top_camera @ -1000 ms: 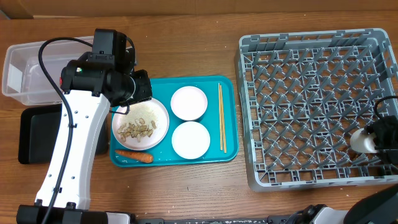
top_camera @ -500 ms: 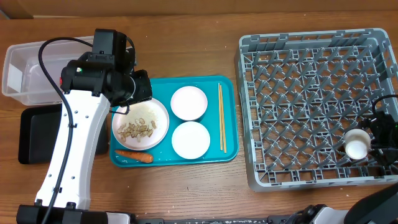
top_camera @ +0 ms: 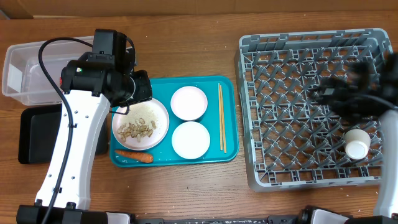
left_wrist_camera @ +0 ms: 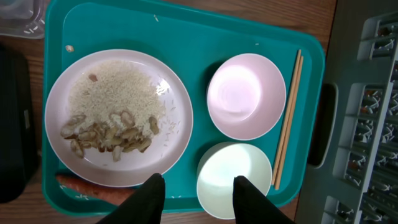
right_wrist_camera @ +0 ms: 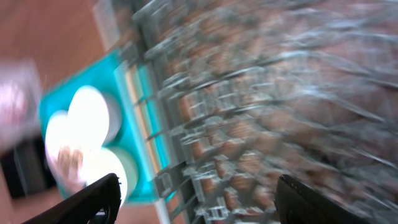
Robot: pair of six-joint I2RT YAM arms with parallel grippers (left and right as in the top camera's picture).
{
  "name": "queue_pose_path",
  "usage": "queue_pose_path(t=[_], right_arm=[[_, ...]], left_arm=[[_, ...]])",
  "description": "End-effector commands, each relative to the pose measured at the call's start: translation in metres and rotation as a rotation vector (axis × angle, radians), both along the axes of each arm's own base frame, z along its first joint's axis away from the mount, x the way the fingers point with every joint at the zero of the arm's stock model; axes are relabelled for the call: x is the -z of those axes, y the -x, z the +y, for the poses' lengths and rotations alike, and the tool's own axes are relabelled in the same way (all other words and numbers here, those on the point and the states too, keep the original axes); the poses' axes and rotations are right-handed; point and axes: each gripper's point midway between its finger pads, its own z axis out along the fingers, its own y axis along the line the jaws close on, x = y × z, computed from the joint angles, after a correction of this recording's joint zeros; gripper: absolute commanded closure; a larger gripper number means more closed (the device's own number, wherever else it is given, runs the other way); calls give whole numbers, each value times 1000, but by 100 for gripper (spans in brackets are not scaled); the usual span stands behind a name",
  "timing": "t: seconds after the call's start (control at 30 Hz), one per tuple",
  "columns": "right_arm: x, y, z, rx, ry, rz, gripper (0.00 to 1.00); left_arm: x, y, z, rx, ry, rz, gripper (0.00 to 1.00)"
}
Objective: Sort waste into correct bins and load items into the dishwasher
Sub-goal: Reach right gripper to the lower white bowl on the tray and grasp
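Observation:
I should next use my right gripper to grab the nearer white bowl by its rim on the chopsticks side, so that it can be loaded tipped into the rack (top_camera: 298,106).
My left gripper (left_wrist_camera: 198,180) hangs open above the teal tray's back left part, its fingers empty, over the white plate (left_wrist_camera: 118,115)'s back edge. The plate (top_camera: 140,123) carries rice and beige scraps. An orange carrot (top_camera: 133,155) lies in front of it. Chopsticks (top_camera: 221,118) lie along the tray's right side. The small white cup (top_camera: 357,144) rests in the grey dish rack (top_camera: 298,106) near its front right. My right gripper (right_wrist_camera: 198,183) is open and empty over the rack; its arm (top_camera: 357,96) is blurred with motion.
The clear tub (top_camera: 31,71) stands at the far left, with the black tray (top_camera: 37,134) just in front of it. The teal tray (top_camera: 229,152) lies between those bins and the rack. My left arm (top_camera: 74,137) crosses over the black tray's right part.
The right gripper let go of the cup, which now stays in the rack, and swung back and left over the rack. The left arm has stayed put.

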Motion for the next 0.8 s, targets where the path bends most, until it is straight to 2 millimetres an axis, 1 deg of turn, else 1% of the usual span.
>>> queue_pose_path(t=[0.0, 0.03, 0.1, 0.17, 0.2, 0.27, 0.33, 0.43, 0.47, 0.57, 0.63, 0.7, 0.73, 0.77], right_arm=[[-3, -5, 58, -229, 25, -60, 18], [-1, -6, 74, -279, 39, -67, 18], [6, -7, 98, -327, 60, -58, 19], [17, -6, 125, -381, 65, -37, 20], [28, -1, 149, -443, 69, -12, 20], [45, 5, 175, -506, 71, 28, 22], [60, 11, 193, -554, 76, 64, 24], [83, 18, 213, -592, 90, 125, 26], [95, 21, 221, -598, 95, 156, 27], [118, 29, 236, -636, 115, 207, 31], [134, 32, 240, -624, 152, 243, 35], [153, 34, 242, -604, 213, 275, 36], [156, 34, 242, -602, 221, 276, 36], [163, 34, 242, -601, 244, 285, 37]], left_arm=[[-4, 1, 3, 9, -15, -13, 59], [-4, 2, 5, 6, -24, -8, 59], [-2, 5, 11, -5, -54, 4, 59], [1, 8, 20, -34, -101, 23, 59], [3, 13, 32, -88, -151, 44, 53], [4, 16, 43, -142, -189, 62, 47], [5, 18, 49, -173, -193, 74, 44], [5, 20, 57, -196, -192, 84, 39], [5, 21, 59, -203, -192, 87, 38], [6, 21, 64, -217, -192, 92, 36], [6, 21, 65, -221, -192, 93, 35], [6, 21, 65, -220, -192, 93, 34], [6, 21, 65, -220, -192, 93, 34], [6, 21, 65, -221, -192, 93, 34]])
